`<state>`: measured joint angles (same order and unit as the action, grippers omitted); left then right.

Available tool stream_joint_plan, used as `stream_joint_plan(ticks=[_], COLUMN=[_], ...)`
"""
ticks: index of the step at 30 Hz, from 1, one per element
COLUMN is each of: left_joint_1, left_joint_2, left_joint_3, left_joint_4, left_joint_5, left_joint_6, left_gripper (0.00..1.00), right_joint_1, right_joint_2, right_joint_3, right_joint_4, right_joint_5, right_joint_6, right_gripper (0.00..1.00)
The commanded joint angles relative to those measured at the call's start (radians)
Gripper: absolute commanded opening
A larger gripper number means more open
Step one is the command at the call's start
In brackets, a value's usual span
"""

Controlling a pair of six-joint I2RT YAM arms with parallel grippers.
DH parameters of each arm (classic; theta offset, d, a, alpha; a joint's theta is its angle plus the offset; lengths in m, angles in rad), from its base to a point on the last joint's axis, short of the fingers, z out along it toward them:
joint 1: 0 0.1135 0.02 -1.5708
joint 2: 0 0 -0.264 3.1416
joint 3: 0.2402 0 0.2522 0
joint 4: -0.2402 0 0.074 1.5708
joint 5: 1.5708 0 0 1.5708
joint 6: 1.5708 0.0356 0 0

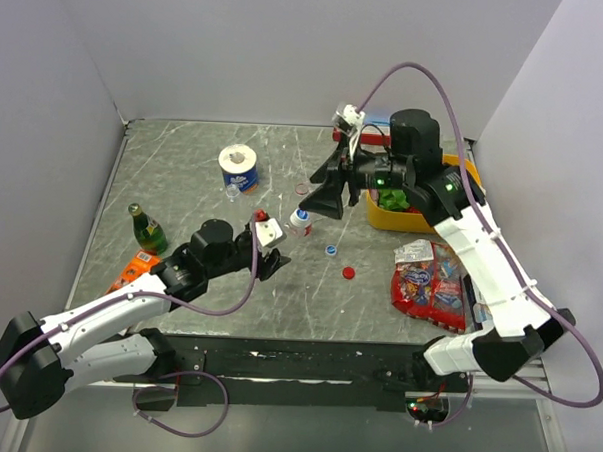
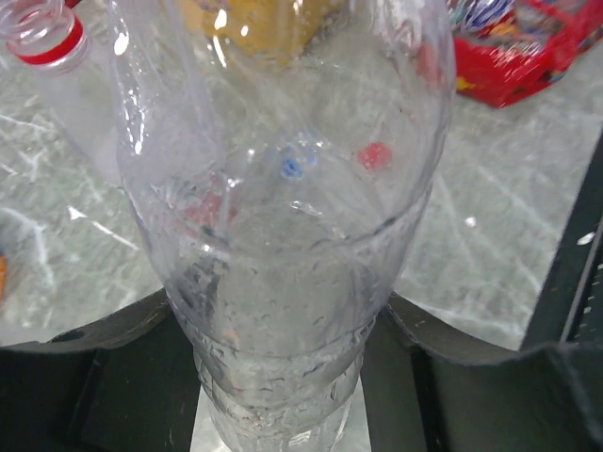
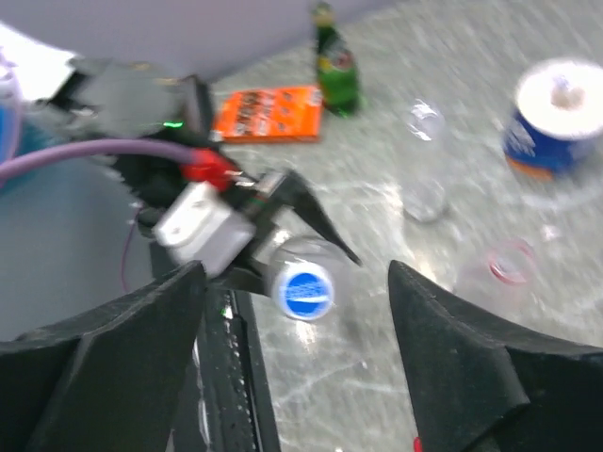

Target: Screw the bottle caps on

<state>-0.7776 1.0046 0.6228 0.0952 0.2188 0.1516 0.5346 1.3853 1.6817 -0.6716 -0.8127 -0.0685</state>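
Note:
The cap looks small beyond my right gripper's open fingers. My right gripper should move toward the cap first and then close on it.
My left gripper (image 1: 276, 247) is shut on the body of a clear bottle (image 2: 283, 264), which shows in the top view (image 1: 299, 226) near the table's middle. A blue cap with a pale rim (image 3: 303, 290) sits on its mouth and faces my right wrist camera. My right gripper (image 1: 325, 192) is open, its fingers (image 3: 141, 348) on either side of that cap but apart from it. A loose blue cap (image 1: 331, 250) and a red cap (image 1: 349, 272) lie on the table to the right. Two more open clear bottles stand behind: one (image 1: 232, 191) by the roll, one with a red neck ring (image 2: 47, 38).
A toilet roll (image 1: 238, 168) stands at the back left. A green bottle (image 1: 146, 229) and an orange packet (image 1: 134, 269) are at the left. A yellow bin (image 1: 402, 212) and a red snack bag (image 1: 429, 282) are at the right.

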Motion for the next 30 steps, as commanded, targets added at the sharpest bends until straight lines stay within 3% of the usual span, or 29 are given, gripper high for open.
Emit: stream_joint_plan(ticks=[1, 11, 19, 22, 24, 28, 29, 30], left_joint_1=[0.009, 0.029, 0.034, 0.037, 0.04, 0.049, 0.051, 0.052], left_joint_2=[-0.008, -0.017, -0.012, -0.012, -0.011, -0.004, -0.003, 0.0], left_joint_3=[0.012, 0.048, 0.057, 0.06, 0.06, 0.06, 0.06, 0.06], left_joint_4=[0.095, 0.117, 0.126, 0.136, 0.147, 0.167, 0.172, 0.173], left_joint_5=[0.068, 0.128, 0.152, 0.155, 0.154, 0.159, 0.16, 0.165], left_joint_6=[-0.087, -0.096, -0.093, -0.101, -0.109, -0.144, -0.144, -0.145], left_gripper=[0.01, 0.01, 0.01, 0.01, 0.01, 0.01, 0.01, 0.01], right_joint_1=[0.033, 0.093, 0.116, 0.13, 0.134, 0.145, 0.146, 0.146], right_joint_2=[-0.019, -0.029, -0.006, 0.003, 0.001, -0.011, -0.014, -0.022], right_joint_3=[-0.069, -0.139, -0.154, -0.152, -0.157, -0.18, -0.183, -0.186], right_joint_4=[0.107, 0.132, 0.182, 0.17, 0.159, 0.153, 0.155, 0.156], right_joint_5=[-0.053, 0.083, 0.104, 0.115, 0.13, 0.164, 0.165, 0.168], right_joint_6=[-0.017, -0.045, -0.036, -0.05, -0.066, -0.074, -0.076, -0.076], right_gripper=[0.87, 0.84, 0.63, 0.61, 0.54, 0.56, 0.52, 0.38])
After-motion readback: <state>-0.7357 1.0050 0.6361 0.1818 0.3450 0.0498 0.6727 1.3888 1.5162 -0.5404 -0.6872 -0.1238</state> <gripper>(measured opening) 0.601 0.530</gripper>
